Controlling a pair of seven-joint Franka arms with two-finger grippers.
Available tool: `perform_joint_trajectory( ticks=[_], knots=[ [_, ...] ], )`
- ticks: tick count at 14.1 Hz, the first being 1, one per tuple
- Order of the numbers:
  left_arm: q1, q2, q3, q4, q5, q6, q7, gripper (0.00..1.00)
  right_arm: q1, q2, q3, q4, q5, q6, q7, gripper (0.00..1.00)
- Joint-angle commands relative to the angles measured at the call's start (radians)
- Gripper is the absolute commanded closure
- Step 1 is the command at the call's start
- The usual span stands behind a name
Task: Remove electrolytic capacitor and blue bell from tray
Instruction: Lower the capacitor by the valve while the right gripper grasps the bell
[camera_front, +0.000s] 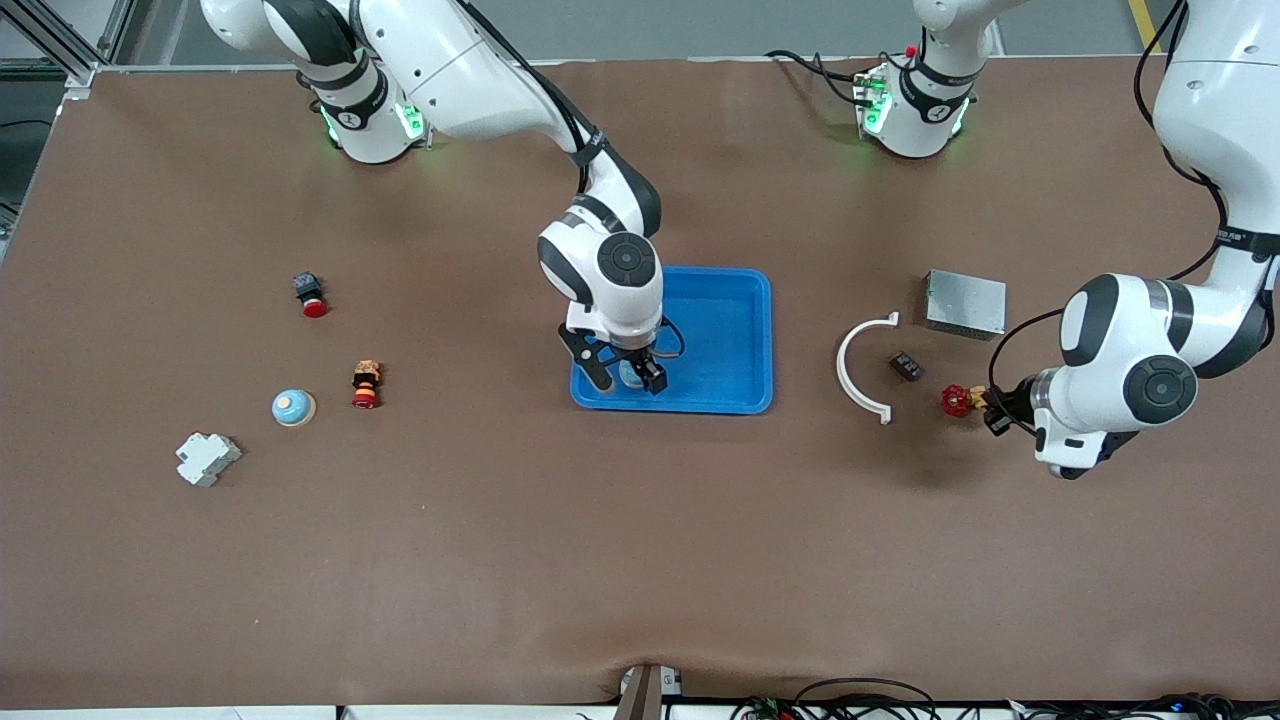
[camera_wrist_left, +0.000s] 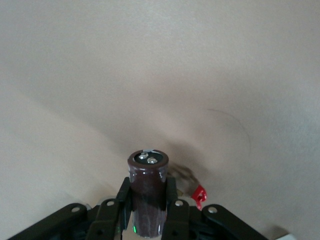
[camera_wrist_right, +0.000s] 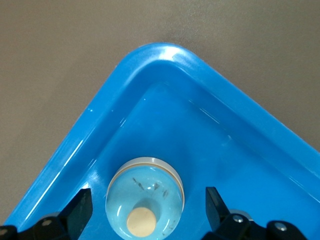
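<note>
My right gripper's fingers are low in the blue tray (camera_front: 735, 330) (camera_wrist_right: 167, 125) on either side of the pale blue bell. My right gripper should close now, as it would hold the bell.
A pale blue bell (camera_wrist_right: 145, 200) with a tan button sits on the floor of the blue tray (camera_front: 735, 330), in the corner nearer the front camera toward the right arm's end. My right gripper (camera_front: 628, 378) is low over it and open, with one finger on each side of the bell and a gap at both; it also shows in the right wrist view (camera_wrist_right: 147, 210). My left gripper (camera_wrist_left: 147, 189) is shut on a dark brown cylindrical capacitor (camera_wrist_left: 147, 172) and holds it upright. In the front view this gripper (camera_front: 993, 410) is just above the table, beside a red valve handle (camera_front: 956, 400).
A second blue bell (camera_front: 293, 407), a red push button (camera_front: 311, 293), an orange-red switch (camera_front: 366, 385) and a white breaker (camera_front: 207, 458) lie toward the right arm's end. A white curved bracket (camera_front: 862, 368), a small black part (camera_front: 906, 366) and a metal box (camera_front: 964, 303) lie near the left gripper.
</note>
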Motion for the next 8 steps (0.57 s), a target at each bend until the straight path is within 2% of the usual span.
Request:
perform_joint_trajectory(
  ticks=[1,2,3,4,5,6,8],
  knots=[
    [0.015,-0.012,-0.005,-0.021,0.016,0.011,-0.018,1.00,0.014,0.024,-0.012,0.031,-0.023,0.000,0.025,0.00],
    [0.045,-0.014,-0.006,-0.021,0.029,0.009,0.044,1.00,0.014,0.024,-0.012,0.031,-0.035,0.000,0.025,0.00],
    [0.067,-0.009,-0.008,-0.015,0.030,0.012,0.061,1.00,0.014,0.024,-0.012,0.031,-0.040,0.000,0.025,0.19],
    [0.069,-0.007,-0.008,-0.009,0.028,0.019,0.062,1.00,0.014,0.024,-0.012,0.031,-0.038,0.000,0.027,0.50],
    [0.070,-0.006,-0.008,-0.010,0.028,0.032,0.075,1.00,0.014,0.024,-0.010,0.031,-0.037,0.002,0.030,0.89],
    [0.085,-0.001,-0.008,-0.012,0.028,0.048,0.107,1.00,0.014,0.024,-0.010,0.031,-0.037,0.000,0.041,1.00],
    [0.101,0.012,-0.008,-0.004,0.022,0.057,0.173,1.00,0.014,0.024,-0.010,0.031,-0.038,0.000,0.056,1.00]
  ],
)
